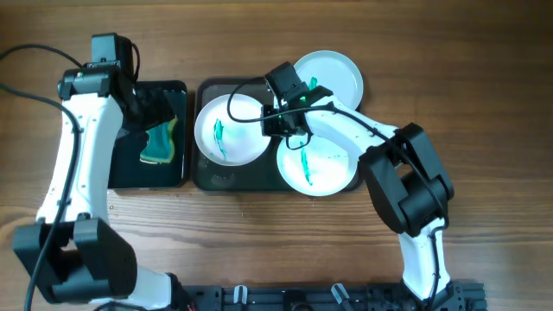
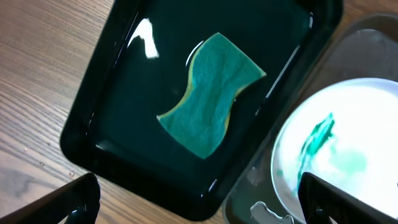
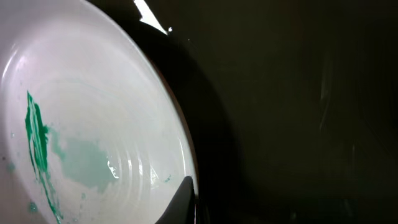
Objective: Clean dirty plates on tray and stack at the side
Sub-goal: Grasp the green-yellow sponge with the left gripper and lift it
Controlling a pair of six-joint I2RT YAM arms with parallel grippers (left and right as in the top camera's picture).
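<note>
The green-yellow sponge should keep its yellow bottom free to wipe plates, so the left gripper should next grab it from above across its narrow middle [image 1: 160, 142] [image 2: 212, 95].
The dark grey-green tray [image 1: 220, 175] holds a white plate [image 1: 235, 140] with teal streaks at its left and a pale plate [image 1: 321, 168] with a teal streak at its right. A third plate [image 1: 333, 73] lies at the tray's back right corner, partly off it. My right gripper [image 1: 285, 121] is at the left plate's right rim. In the right wrist view its finger [image 3: 186, 200] lies on that rim [image 3: 93, 124], pinched shut. My left gripper [image 1: 149, 108] is open and empty [image 2: 199, 208] above the green-yellow sponge [image 2: 211, 93].
The sponge [image 1: 161, 143] lies in a glossy black tray [image 1: 121, 168] left of the big tray. The black tray's side is just short of the big tray's edge [image 2: 249, 186], with a narrow strip of wood between them. Bare wooden table surrounds both trays.
</note>
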